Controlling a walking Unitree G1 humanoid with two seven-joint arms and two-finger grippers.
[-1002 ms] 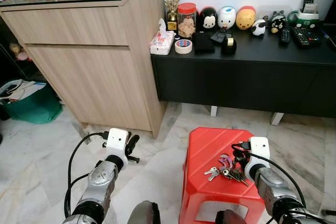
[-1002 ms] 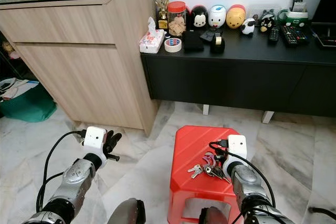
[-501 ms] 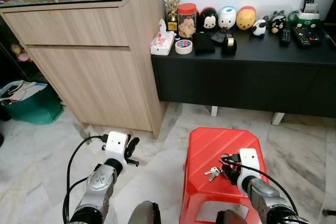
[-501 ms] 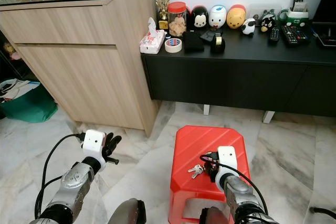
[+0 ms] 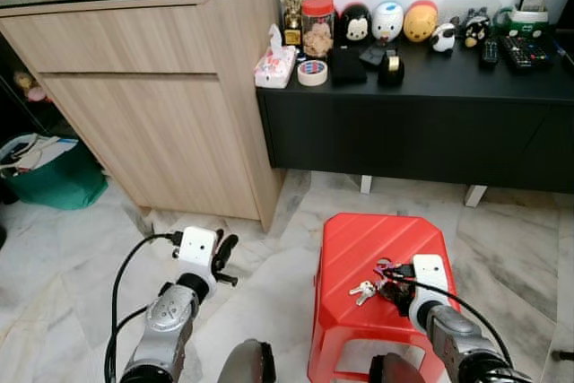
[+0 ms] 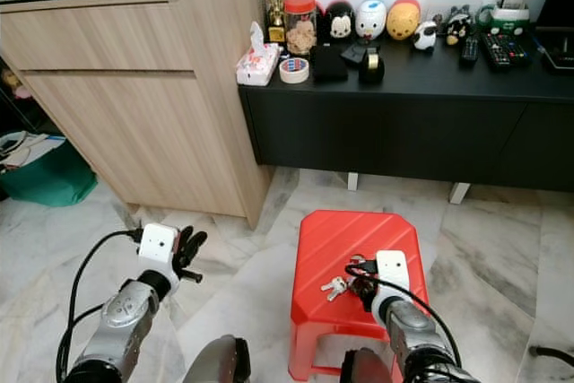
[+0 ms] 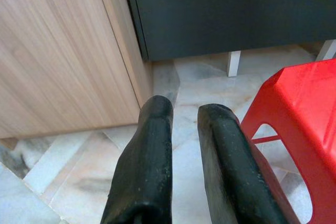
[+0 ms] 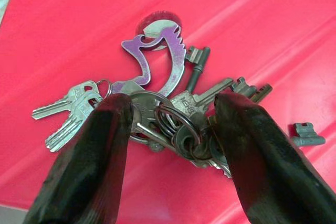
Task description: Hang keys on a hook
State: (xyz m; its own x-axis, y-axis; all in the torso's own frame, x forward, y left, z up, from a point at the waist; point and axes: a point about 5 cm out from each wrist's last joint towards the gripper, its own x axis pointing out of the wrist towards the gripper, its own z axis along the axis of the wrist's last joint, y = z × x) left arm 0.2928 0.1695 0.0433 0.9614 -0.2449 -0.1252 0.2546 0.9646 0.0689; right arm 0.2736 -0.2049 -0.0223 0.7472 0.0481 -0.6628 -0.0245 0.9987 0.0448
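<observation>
My right gripper grabs the keys by their metal ring (image 8: pixel 178 121) next, which leaves the keys free to dangle from a hook.
A bunch of keys (image 8: pixel 173 114) with a purple carabiner lies on the top of a red plastic stool (image 5: pixel 359 239). In the head views the keys (image 5: pixel 366 290) sit near the middle of the stool top. My right gripper (image 8: pixel 173 106) is down at the stool top and open. Its two black fingers (image 8: pixel 105 166) stand on either side of the key rings without closing on them. My left gripper (image 5: pixel 224 253) hangs low over the marble floor, left of the stool. Its fingers (image 7: pixel 147 161) are nearly together with nothing between them.
A tall wooden cabinet (image 5: pixel 161 105) stands at the left. A low black console (image 5: pixel 421 123) runs along the wall behind the stool, carrying figurines, a jar, tape and remotes. A green bag (image 5: pixel 54 177) sits on the floor at far left.
My right gripper has shifted left and lower across the stool top, and its fingers now straddle the keys. The view has tilted slightly. The left arm has barely moved.
</observation>
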